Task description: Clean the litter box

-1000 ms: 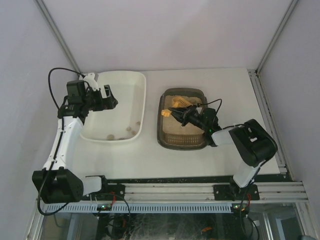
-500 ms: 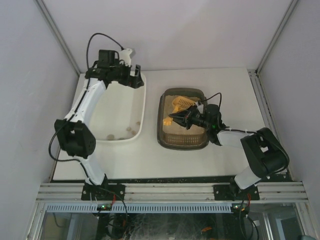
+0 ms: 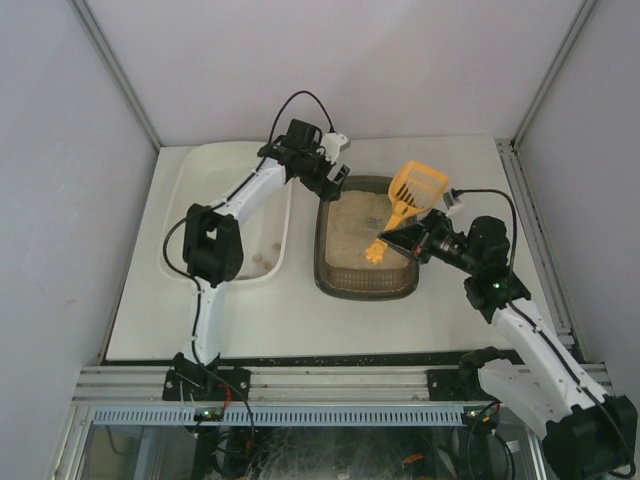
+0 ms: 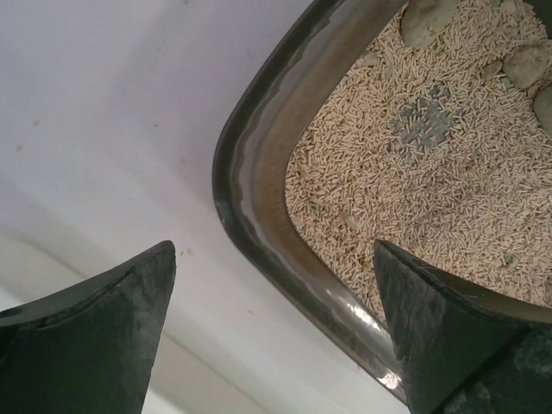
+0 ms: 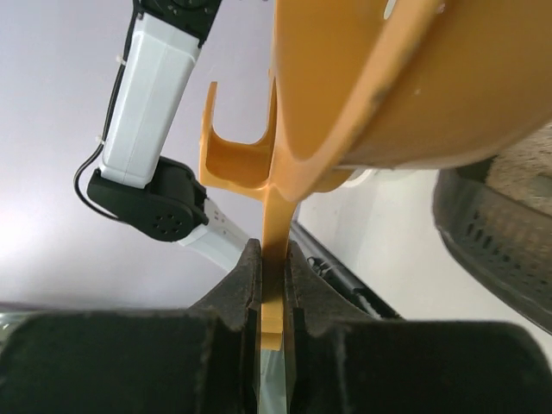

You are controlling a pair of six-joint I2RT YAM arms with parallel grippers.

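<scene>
My left gripper needs to move lower before it closes on the litter box's rounded rim. The litter box's rim is below my left gripper's open fingers, so they would miss it if they closed now.
The litter box is a dark shallow tray of beige litter in the middle of the table. My left gripper hangs open over its far left corner. In the left wrist view its fingers straddle the rounded rim, touching nothing, above the litter and some dark clumps. My right gripper is shut on the handle of an orange scoop, which is raised and tilted over the box's right side. The right wrist view shows the handle pinched between the pads under the scoop head.
A larger cream-white tub stands left of the litter box, with a few dark clumps at its near end. The left arm reaches across this tub. Grey walls close in the table at the back and sides.
The left arm swung from the white tub's far end across to the litter box's far left corner. The right arm drew back to the right and lifted the scoop out of the litter.
</scene>
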